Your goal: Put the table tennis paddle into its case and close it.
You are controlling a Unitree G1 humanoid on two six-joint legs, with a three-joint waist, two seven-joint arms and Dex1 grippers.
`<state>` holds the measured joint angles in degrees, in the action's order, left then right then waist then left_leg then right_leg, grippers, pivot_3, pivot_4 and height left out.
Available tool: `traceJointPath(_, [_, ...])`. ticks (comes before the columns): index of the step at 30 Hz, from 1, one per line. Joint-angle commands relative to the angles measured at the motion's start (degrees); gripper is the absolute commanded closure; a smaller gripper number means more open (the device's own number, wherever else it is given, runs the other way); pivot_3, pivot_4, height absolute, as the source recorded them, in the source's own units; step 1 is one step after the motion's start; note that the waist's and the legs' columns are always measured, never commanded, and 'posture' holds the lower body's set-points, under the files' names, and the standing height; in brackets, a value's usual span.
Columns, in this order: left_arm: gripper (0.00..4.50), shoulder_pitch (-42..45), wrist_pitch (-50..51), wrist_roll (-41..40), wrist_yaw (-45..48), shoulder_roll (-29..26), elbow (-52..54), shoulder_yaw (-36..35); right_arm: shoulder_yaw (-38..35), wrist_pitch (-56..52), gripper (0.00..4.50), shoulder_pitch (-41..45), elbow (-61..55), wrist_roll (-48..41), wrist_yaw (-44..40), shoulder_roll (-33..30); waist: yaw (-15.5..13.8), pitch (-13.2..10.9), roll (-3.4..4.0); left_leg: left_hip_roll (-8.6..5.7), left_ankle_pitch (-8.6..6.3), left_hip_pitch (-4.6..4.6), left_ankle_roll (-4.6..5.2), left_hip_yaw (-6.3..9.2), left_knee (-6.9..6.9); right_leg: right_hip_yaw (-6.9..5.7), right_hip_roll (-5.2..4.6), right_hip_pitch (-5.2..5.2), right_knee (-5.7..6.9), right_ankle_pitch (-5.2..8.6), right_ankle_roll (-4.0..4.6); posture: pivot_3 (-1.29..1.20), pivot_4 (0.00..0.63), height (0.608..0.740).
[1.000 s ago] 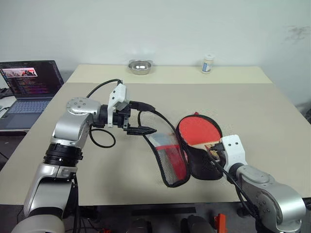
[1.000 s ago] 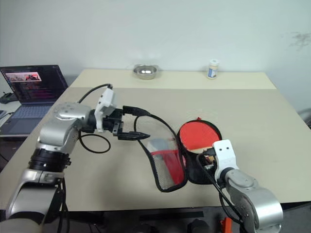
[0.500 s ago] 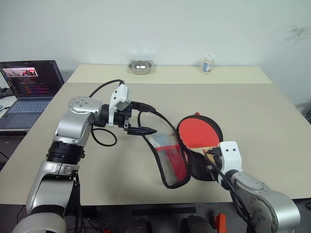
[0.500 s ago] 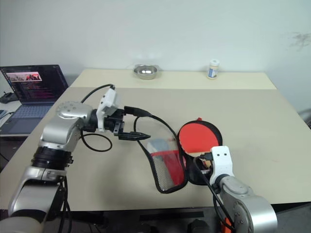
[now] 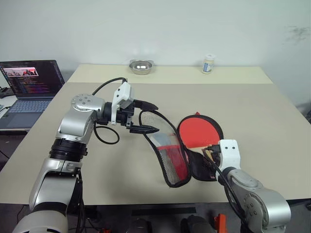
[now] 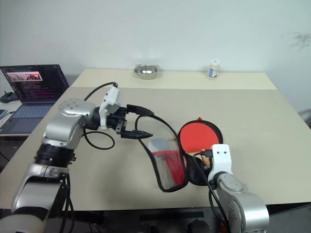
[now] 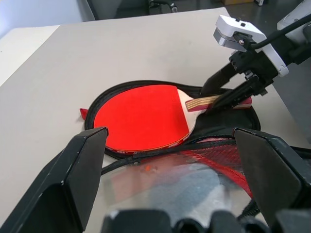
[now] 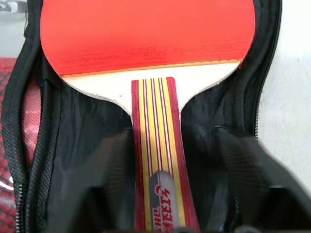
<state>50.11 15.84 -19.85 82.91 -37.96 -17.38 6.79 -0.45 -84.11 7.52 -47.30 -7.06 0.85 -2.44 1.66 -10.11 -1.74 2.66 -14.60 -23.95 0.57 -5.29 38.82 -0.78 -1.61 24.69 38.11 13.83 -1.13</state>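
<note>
Once the cover is folded over the paddle [image 8: 150, 43], I need to grab the case by its zip edge [image 8: 257, 111] with my right gripper, so that I can drag the case closer to my base.
The table tennis paddle [image 5: 199, 132] lies red face up inside the black half of the open case [image 5: 201, 169], with its striped wooden handle [image 8: 155, 145] pointing toward me. My right gripper [image 7: 224, 92] is open. Its fingers [image 8: 109, 179] stand apart on either side of the handle without touching it. The case's red and mesh flap [image 5: 171, 160] stands tilted up beside the paddle. My left gripper [image 5: 148, 117] hovers open at the flap's raised edge, which reaches up between its spread fingers [image 7: 82, 165].
A laptop [image 5: 29, 85] sits open off the table's left side. A metal bowl [image 5: 140, 66] and a small white bottle [image 5: 208, 63] stand at the far edge. The case lies close to the table's front edge [image 5: 146, 196].
My right gripper has opened and let go of the paddle handle. The paddle rests in the case where it was. The left arm has moved slightly to the right, and the flap has barely moved.
</note>
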Motion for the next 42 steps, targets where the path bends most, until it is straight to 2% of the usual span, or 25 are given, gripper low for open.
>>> traceJointPath(1, [0.0,-0.23,-1.0,0.03,-0.33,-0.99,0.75,-1.8,0.59,0.47,0.02,2.89,-4.53,-1.7,-2.79,-2.64,0.01,0.0,0.0,0.0,0.0,0.0,0.0,0.0,0.0,0.0,0.0,0.0,0.01,0.0,0.0,0.0,0.15,0.74])
traceJointPath(6, [0.0,-2.63,-0.89,-0.33,-2.01,-2.62,1.38,-3.71,0.93,0.63,0.02,11.35,-6.03,-7.7,-12.68,-11.82,0.22,0.0,0.0,0.01,0.0,0.05,0.0,0.02,0.01,0.0,0.02,0.0,0.04,0.0,-0.01,0.0,0.15,0.74])
traceJointPath(11, [0.0,-6.45,0.04,-0.23,-3.97,-6.64,2.25,-6.45,-4.28,3.45,0.02,16.57,-4.43,-16.36,-26.46,-23.22,0.11,0.0,-0.01,0.04,-0.01,0.01,0.01,0.08,-0.04,-0.02,0.08,0.01,-0.05,-0.02,0.06,0.0,0.15,0.74])
traceJointPath(15, [0.0,-13.17,0.6,0.32,-4.32,-12.05,3.61,-8.75,-14.27,5.09,0.02,20.59,0.73,-24.53,-36.68,-29.66,0.18,-0.01,-0.02,0.02,-0.01,0.01,0.02,0.03,-0.03,0.0,0.02,-0.02,-0.07,-0.03,0.06,0.0,0.15,0.74])
traceJointPath(17, [0.0,-16.89,0.86,0.62,-4.22,-14.16,5.23,-9.05,-18.29,7.88,0.02,20.38,1.7,-29.31,-44.22,-35.93,0.05,-0.02,-0.02,0.04,-0.01,0.03,0.02,0.02,-0.03,-0.02,0.0,-0.01,-0.07,-0.03,0.07,0.0,0.15,0.74])
traceJointPath(20, [0.0,-19.51,3.02,-0.18,-4.82,-15.0,8.51,-8.74,-24.36,11.12,0.02,18.6,2.64,-35.98,-54.04,-45.14,-0.56,-0.04,-0.06,0.04,-0.02,0.02,0.02,0.07,-0.08,-0.11,-0.04,-0.05,-0.12,-0.02,0.09,0.0,0.15,0.74])
traceJointPath(22, [0.0,-20.09,4.71,-1.11,-4.94,-14.56,10.77,-8.33,-26.56,13.33,0.02,16.74,3.14,-38.23,-57.62,-49.38,-1.22,-0.03,-0.12,0.03,-0.02,0.01,0.02,0.13,-0.06,-0.2,-0.07,-0.1,-0.15,-0.02,0.08,0.0,0.15,0.74])
traceJointPath(26, [0.0,-19.31,8.17,-1.88,-5.96,-11.68,14.16,-6.01,-30.15,16.77,0.02,15.09,4.57,-41.94,-61.54,-55.46,-1.53,-0.02,-0.13,-0.02,-0.02,0.17,0.03,0.11,-0.01,-0.19,-0.16,-0.31,-0.17,0.02,0.02,0.0,0.15,0.74])
traceJointPath(32, [0.0,-14.64,12.17,-1.61,-6.83,-5.23,13.8,-1.64,-31.55,17.75,0.02,14.98,4.91,-46.55,-58.61,-58.43,-1.59,-0.02,-0.15,0.0,-0.02,0.19,0.03,0.16,0.02,-0.21,-0.12,-0.36,-0.14,0.01,0.03,0.0,0.15,0.74])
traceJointPath(42, [0.0,-4.15,10.75,0.24,-10.6,11.64,2.48,3.63,-36.13,17.1,0.02,10.63,4.07,-52.29,-53.39,-62.28,-1.72,-0.03,-0.17,-0.04,-0.02,0.14,0.04,0.18,0.05,-0.2,-0.11,-0.36,-0.18,0.0,0.04,0.0,0.15,0.74])
